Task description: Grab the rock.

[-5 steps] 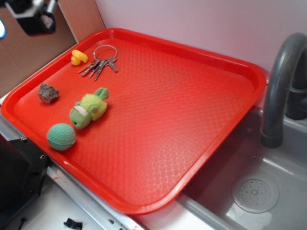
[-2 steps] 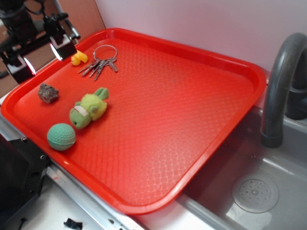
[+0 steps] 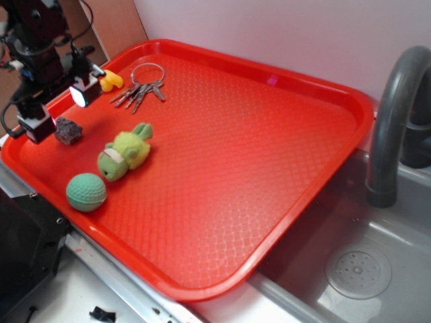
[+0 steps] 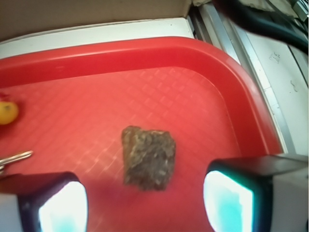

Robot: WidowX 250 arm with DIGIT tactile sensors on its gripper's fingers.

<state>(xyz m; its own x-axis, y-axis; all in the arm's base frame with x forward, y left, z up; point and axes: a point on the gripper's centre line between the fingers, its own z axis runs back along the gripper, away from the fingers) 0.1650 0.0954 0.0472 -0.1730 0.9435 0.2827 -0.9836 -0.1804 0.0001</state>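
The rock (image 3: 68, 130) lies beyond my fingers, so closing now would miss it. My gripper should lower about 3 cm first, then close on the rock.
The rock (image 3: 68, 130) (image 4: 147, 157), a small rough brown-grey lump, lies on the red tray (image 3: 269, 148) near its left corner. My gripper (image 3: 58, 110) (image 4: 145, 203) hangs just over it, open, both fingertips still above the rock. In the wrist view the rock sits slightly ahead of the line between the two pale pads (image 4: 63, 208), touching neither. Nothing is held.
On the tray also lie a green plush toy (image 3: 126, 152), a green dimpled ball (image 3: 86, 192), a key ring (image 3: 141, 86) and a small yellow piece (image 3: 110, 81). The tray's raised rim (image 4: 251, 96) curves close by the rock. A grey faucet (image 3: 394, 114) and sink (image 3: 357, 269) stand at the right.
The gripper has come down from the upper left corner to just over the rock, its open fingers not yet around it. The rock and the other things have not moved.
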